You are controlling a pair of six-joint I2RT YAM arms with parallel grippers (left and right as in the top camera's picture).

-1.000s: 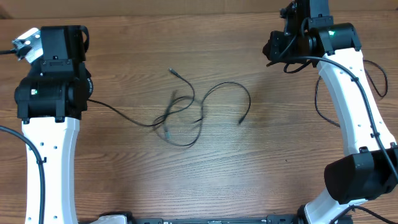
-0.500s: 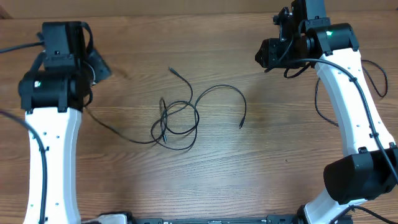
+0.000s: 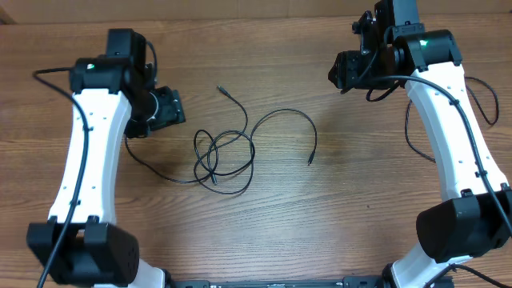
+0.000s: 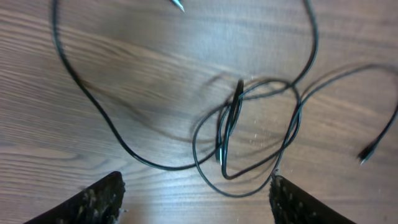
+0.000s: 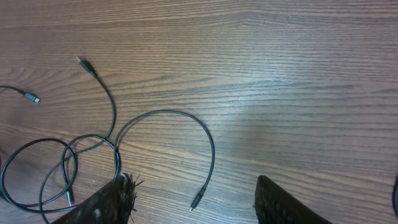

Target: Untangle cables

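Note:
My left gripper grabs one cable by its loop in the tangle (image 3: 198,146) (image 4: 235,104) next, so the cable's plug ends stay free to untangle.
The cables (image 3: 226,154) lie as a loose tangle of thin black loops on the wooden table, between the two arms. One plug end (image 3: 221,90) points up-left and another (image 3: 310,162) lies to the right. My left gripper (image 3: 174,110) hovers just left of the tangle. In the left wrist view the knot (image 4: 231,118) lies ahead of the left gripper (image 4: 196,200), which is open and holds nothing. My right gripper (image 3: 336,74) is up at the right, apart from the cables. In its own view the right gripper (image 5: 194,208) is open above a plug end (image 5: 198,200) on the table.
Thicker black arm cables (image 3: 50,74) hang beside the right arm (image 3: 482,100) and the left arm. The table's far edge (image 3: 240,19) runs along the top. Both arm bases stand at the near edge.
My left arm swung in from the far left to beside the tangle and its gripper opened, letting go of a cable. The cables already lay in slack loops. My right gripper opened and shifted slightly left.

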